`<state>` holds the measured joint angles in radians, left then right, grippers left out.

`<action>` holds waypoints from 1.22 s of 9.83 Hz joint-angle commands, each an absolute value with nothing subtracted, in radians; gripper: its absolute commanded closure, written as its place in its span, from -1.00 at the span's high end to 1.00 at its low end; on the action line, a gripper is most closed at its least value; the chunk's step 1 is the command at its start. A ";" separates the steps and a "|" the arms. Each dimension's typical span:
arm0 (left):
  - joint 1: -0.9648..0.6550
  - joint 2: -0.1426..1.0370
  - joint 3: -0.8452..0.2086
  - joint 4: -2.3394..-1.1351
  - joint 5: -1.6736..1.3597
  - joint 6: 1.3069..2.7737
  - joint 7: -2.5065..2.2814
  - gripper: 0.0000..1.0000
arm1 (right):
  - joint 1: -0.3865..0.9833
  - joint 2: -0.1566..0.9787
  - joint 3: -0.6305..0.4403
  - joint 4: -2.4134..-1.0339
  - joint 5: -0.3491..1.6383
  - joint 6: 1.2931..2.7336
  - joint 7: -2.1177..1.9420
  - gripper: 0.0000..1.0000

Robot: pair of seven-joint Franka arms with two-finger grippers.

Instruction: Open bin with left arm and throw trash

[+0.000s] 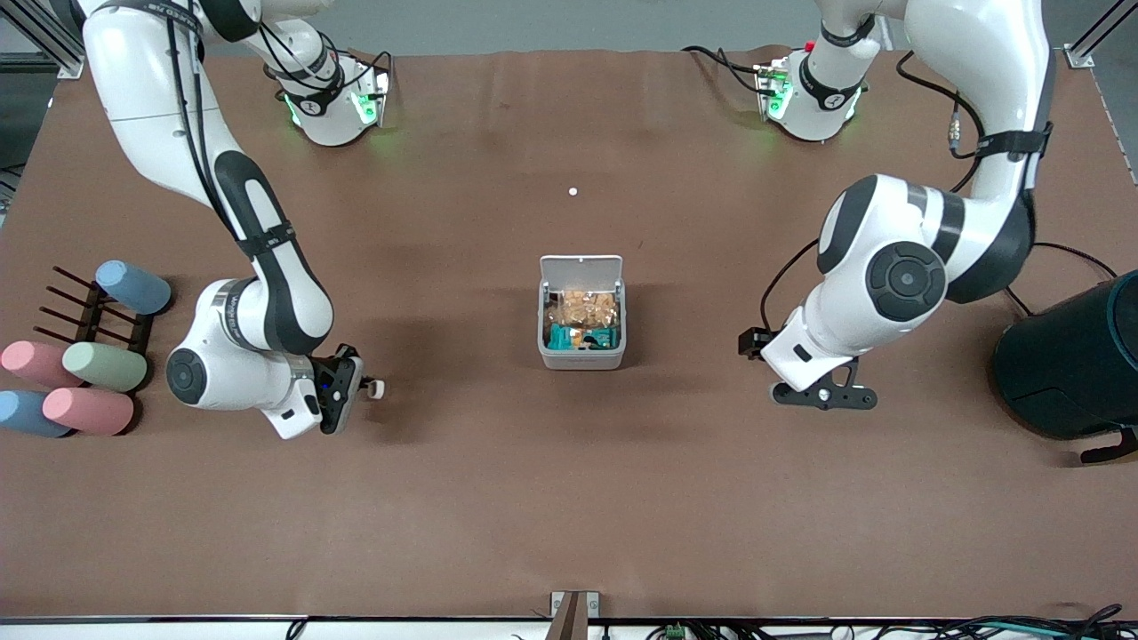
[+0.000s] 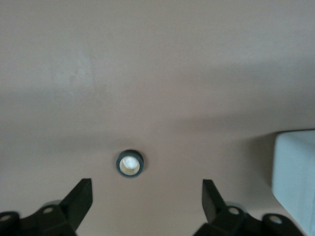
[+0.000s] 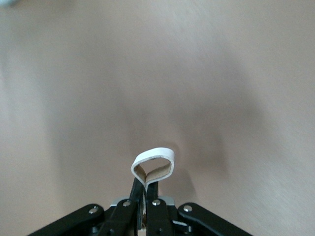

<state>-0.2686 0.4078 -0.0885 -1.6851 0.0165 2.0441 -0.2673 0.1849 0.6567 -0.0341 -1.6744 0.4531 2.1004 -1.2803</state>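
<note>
My left gripper picks up the tape roll by its black outer ring [image 2: 119, 163] next, to carry it over to the light grey box [image 2: 295, 179] of snack packets.
The light-grey bin [image 1: 582, 358] stands at the table's middle, open-topped and with no lid [image 1: 581, 267]; crumpled orange and teal wrappers lie inside. My left gripper [image 1: 825, 397] is open and high over the table beside the bin, toward the left arm's end. In the left wrist view the black tape ring [image 2: 130, 162] with its beige core lies on the table ahead of my open left gripper [image 2: 146, 189]; the bin's corner [image 2: 295, 182] shows at the edge. My right gripper [image 3: 146, 184] is shut on a white-edged beige loop [image 3: 153, 167]. No black packet shows.
A large dark teal cylinder [image 1: 1071, 356] stands at the left arm's end. A black rack [image 1: 98, 311] with several pastel rolls sits at the right arm's end, close to my right gripper [image 1: 366, 388]. A tiny white dot [image 1: 573, 191] lies farther from the camera than the bin.
</note>
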 commanded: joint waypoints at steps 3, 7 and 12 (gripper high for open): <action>-0.229 0.423 -0.097 -1.953 0.056 2.313 -0.247 1.00 | 0.381 0.539 -0.034 -1.686 0.500 2.072 -0.846 -0.96; -0.227 0.523 -0.097 -1.960 0.064 2.379 -0.249 0.95 | 0.614 0.523 -0.038 -1.583 0.497 2.083 -0.292 -0.95; -0.212 0.540 -0.095 -1.977 0.066 2.385 -0.253 0.23 | 0.702 0.532 -0.040 -1.528 0.494 2.176 -0.098 -0.93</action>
<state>-0.2194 0.5536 -0.0883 -1.9622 0.0498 2.3831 -0.2537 0.6937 0.5317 -0.0343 -1.5333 0.4876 2.1525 -0.1238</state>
